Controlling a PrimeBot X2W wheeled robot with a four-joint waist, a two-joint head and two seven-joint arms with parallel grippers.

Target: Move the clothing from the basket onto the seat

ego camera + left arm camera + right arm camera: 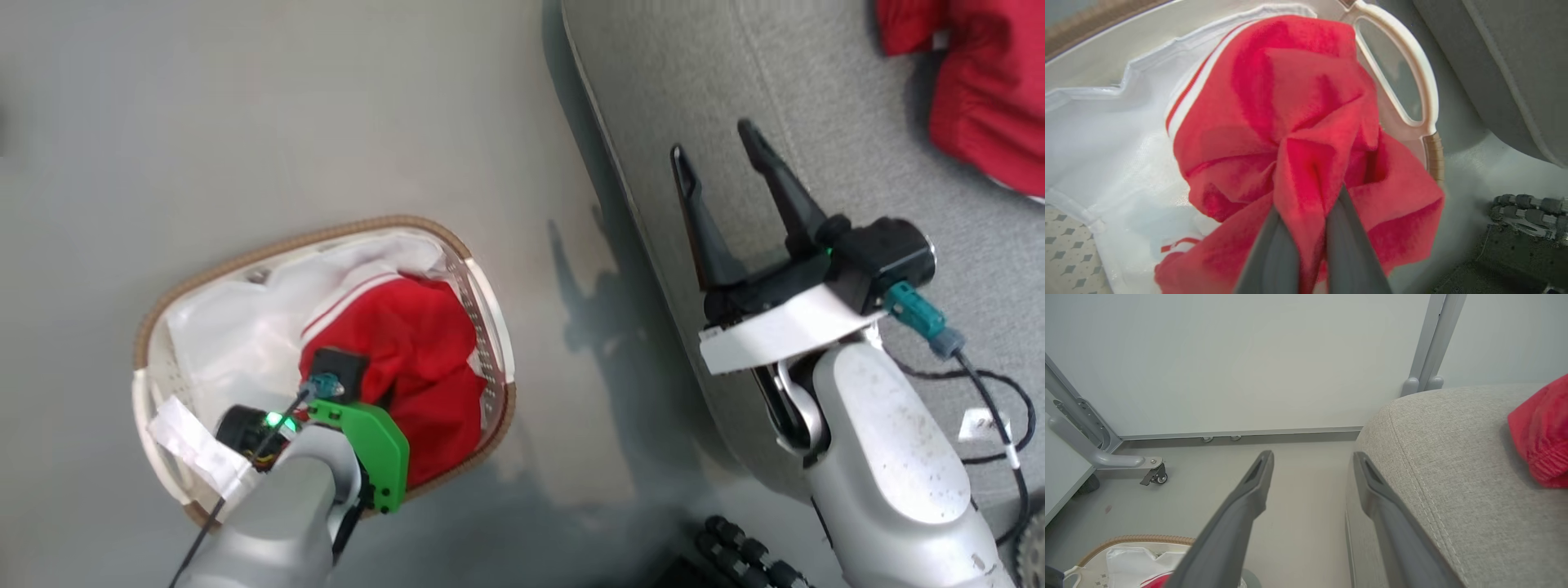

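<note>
My right gripper grabs the second red garment [988, 90] by a plain red hanging fold [1019, 184] next, to settle the clothing on the seat.
Red clothing [416, 351] with white stripe trim lies bunched in the oval white basket [482, 327] on the floor at lower left. In the left wrist view my left gripper [1310, 196] is shut on a fold of this red clothing [1290, 90], which bulges up between the two grey fingers. The basket's white handle [1425, 90] is just beyond. My right gripper [712, 140] hangs open and empty over the edge of the light grey seat [775, 98]. A second red garment [988, 90] lies on the seat at upper right.
The white liner [229, 327] covers the basket's left half. Bare grey floor separates the basket from the seat. A wheeled metal frame [1155, 475] stands by the far wall. A black cable [996, 408] hangs by my right forearm, and the dark robot base [735, 555] is at the bottom.
</note>
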